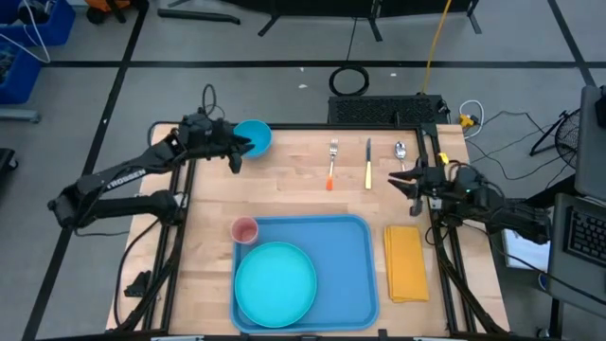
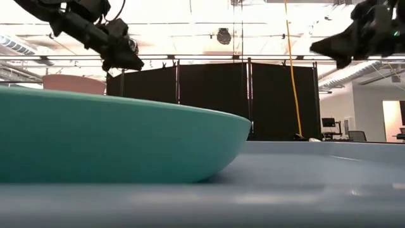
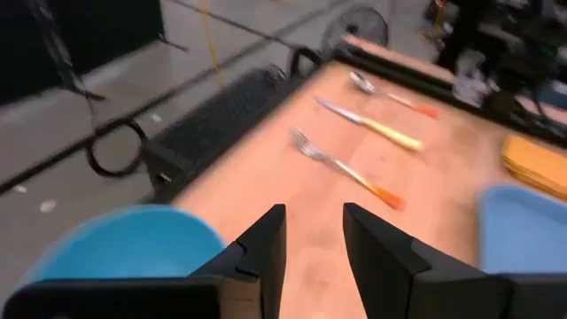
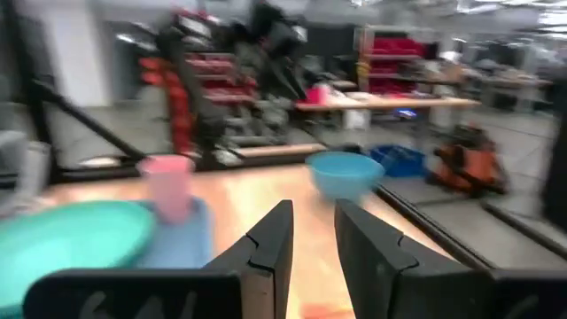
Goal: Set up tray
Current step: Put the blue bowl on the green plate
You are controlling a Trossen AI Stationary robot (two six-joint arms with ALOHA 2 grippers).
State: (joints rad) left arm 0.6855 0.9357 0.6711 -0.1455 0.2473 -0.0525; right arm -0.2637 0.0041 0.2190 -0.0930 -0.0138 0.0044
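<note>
My left gripper needs to take hold of the blue bowl by its rim (image 1: 254, 122) next, so that it can set the bowl on the green plate.
The light-blue tray (image 1: 352, 267) lies at the table's near middle, with a round teal plate (image 1: 275, 282) resting flat on it and a pink cup (image 1: 245, 230) standing upright at its far left corner. A blue bowl (image 1: 256, 135) sits at the far left of the table. My left gripper (image 1: 239, 156) hangs open just beside the bowl (image 3: 115, 244), above the table, with nothing between its fingers. My right gripper (image 1: 398, 180) is open above the table's right side, past the napkin, and holds nothing.
A fork (image 1: 332, 163), a knife (image 1: 368, 163) and a spoon (image 1: 401, 152) lie side by side on the far middle of the wooden table. A folded yellow napkin (image 1: 405, 262) lies right of the tray. Bare wood shows between the cutlery and the tray.
</note>
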